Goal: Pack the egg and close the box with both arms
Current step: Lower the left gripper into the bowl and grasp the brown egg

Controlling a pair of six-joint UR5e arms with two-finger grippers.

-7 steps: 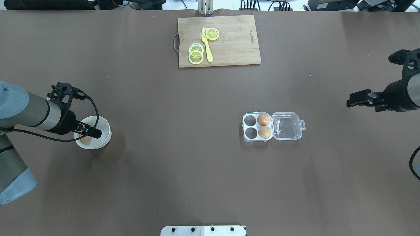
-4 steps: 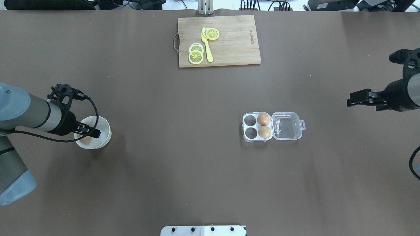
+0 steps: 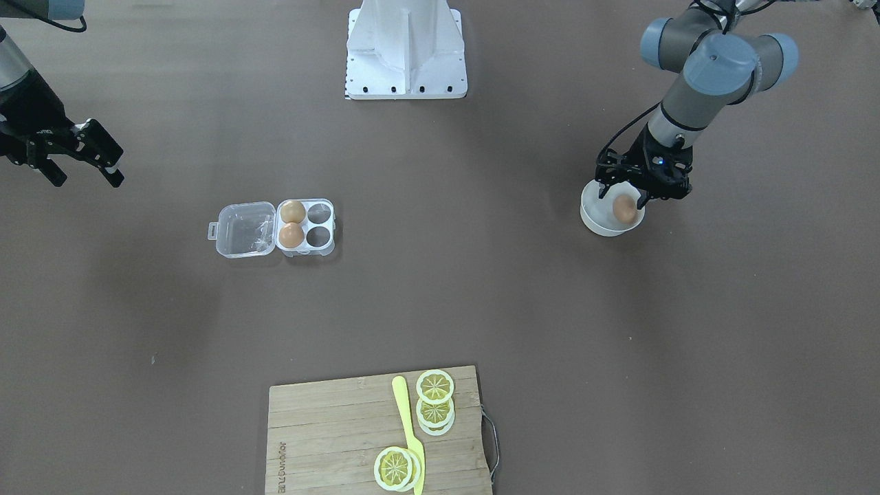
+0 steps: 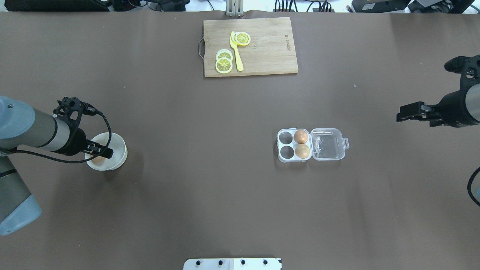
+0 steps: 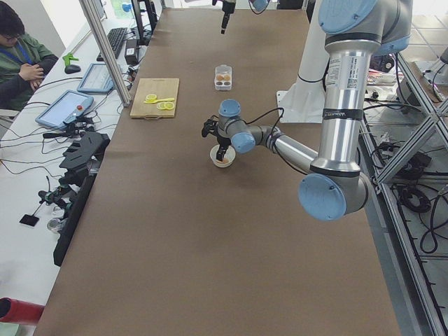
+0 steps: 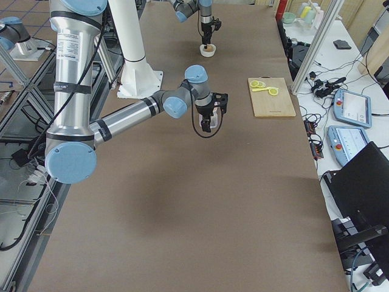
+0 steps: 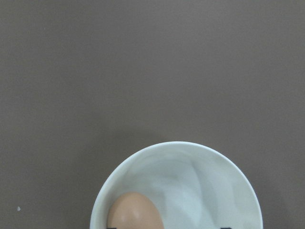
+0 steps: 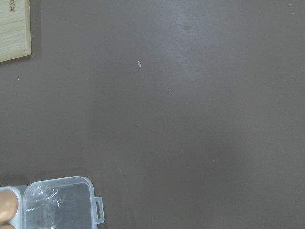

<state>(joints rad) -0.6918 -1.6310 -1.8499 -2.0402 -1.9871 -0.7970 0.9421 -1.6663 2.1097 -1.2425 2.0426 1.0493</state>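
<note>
My left gripper is due to grab the light-brown egg by its rounded sides next, so the egg can fill an empty cell of the clear box.
One light-brown egg lies in the round white bowl on my left side. My left gripper is open, low over the bowl, with a finger on either side of that egg. In the left wrist view the egg sits at the bowl's near left. The clear box lies open right of centre, its lid flat to the right. Two eggs fill the cells by the hinge; the two left cells are empty. My right gripper is open and empty, up and to the right of the box.
A wooden cutting board with lemon slices and a yellow knife lies at the far middle of the table. The white pedestal stands at the robot's edge.
My left gripper has sunk slightly lower over the bowl and closed a little around the egg. The right arm, box and eggs have not moved.
</note>
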